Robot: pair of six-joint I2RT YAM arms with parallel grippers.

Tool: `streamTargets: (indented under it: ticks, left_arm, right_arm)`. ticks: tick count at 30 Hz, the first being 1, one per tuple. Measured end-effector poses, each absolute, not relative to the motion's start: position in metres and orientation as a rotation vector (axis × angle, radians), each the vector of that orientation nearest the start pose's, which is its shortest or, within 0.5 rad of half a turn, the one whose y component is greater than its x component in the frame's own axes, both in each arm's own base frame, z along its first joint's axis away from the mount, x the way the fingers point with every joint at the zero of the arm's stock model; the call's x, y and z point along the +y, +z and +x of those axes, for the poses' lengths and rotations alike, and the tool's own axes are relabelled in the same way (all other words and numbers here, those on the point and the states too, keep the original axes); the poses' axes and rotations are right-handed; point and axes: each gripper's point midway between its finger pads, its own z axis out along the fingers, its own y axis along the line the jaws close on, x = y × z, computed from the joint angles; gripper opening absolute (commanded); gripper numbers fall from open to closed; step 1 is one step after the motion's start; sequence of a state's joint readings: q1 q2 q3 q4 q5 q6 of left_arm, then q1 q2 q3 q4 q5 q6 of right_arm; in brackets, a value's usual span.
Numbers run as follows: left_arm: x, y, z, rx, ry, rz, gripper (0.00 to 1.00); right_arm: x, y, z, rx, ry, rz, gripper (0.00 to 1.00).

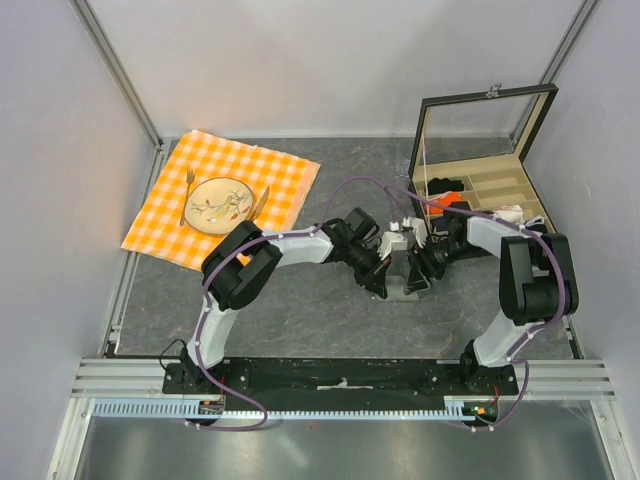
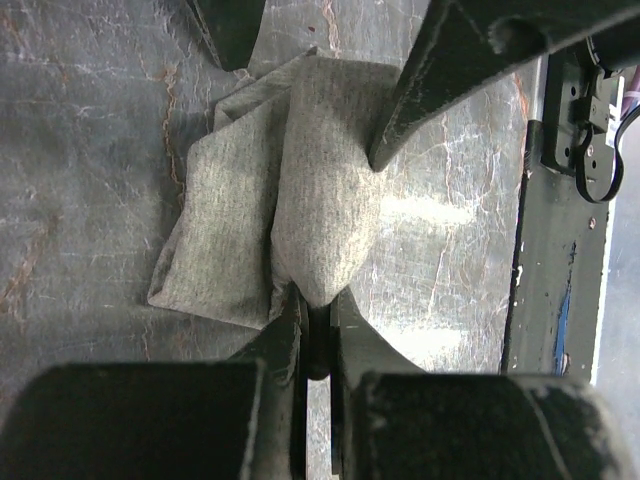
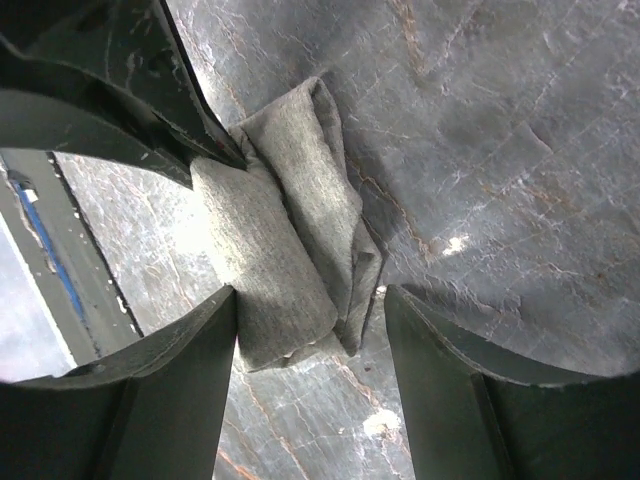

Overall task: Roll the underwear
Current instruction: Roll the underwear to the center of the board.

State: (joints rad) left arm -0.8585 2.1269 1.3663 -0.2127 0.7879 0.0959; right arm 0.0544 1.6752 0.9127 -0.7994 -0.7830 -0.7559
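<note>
I will next use my right gripper to grab the underwear's loose end [image 1: 412, 291] [image 3: 307, 318] across the roll and the folded layer. This will keep it rolled for the wooden box.
The underwear [image 2: 320, 200] is a grey cloth rolled into a thick bundle, with a flatter folded layer beside it, lying on the dark stone tabletop. My left gripper [image 2: 318, 312] is shut on one end of the roll. At the other end my right gripper [image 3: 310, 340] stands open, one finger on each side of the underwear [image 3: 280, 250], not squeezing it. From above, the two grippers meet mid-table, left gripper [image 1: 388, 280] and right gripper [image 1: 422, 268], and mostly hide the underwear [image 1: 410, 282].
An orange-and-white checked cloth [image 1: 270, 175] at the back left carries a dinner plate [image 1: 220, 204] with a fork and knife. An open wooden box [image 1: 500, 190] with small garments stands at the back right, close behind the right arm. Walls enclose three sides.
</note>
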Motion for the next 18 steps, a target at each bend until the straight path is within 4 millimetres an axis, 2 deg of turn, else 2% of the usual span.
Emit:
streamTargets:
  ticks: [4, 8, 14, 17, 18]
  left_arm:
    - [-0.4250, 0.0230, 0.2066, 2.144, -1.291, 1.478, 0.02]
    - [-0.4250, 0.0230, 0.2070, 2.148, -1.287, 1.473, 0.02]
    - [-0.4233, 0.0232, 0.2082, 2.171, -1.268, 1.452, 0.05]
    - [-0.4217, 0.0228, 0.2084, 2.189, -1.257, 1.434, 0.12]
    - [-0.4216, 0.0231, 0.2090, 2.196, -1.251, 1.421, 0.14]
  right_arm:
    - [0.1171, 0.0287, 0.2336, 2.512, 1.061, -1.011, 0.67]
    - [0.1164, 0.0265, 0.2354, 2.564, 1.065, -0.986, 0.61]
    - [0.1214, 0.0226, 0.2336, 2.601, 1.072, -1.009, 0.47]
    - [0.1229, 0.0205, 0.2318, 2.610, 1.078, -1.018, 0.35]
    - [0.1232, 0.0194, 0.2314, 2.611, 1.078, -1.024, 0.27]
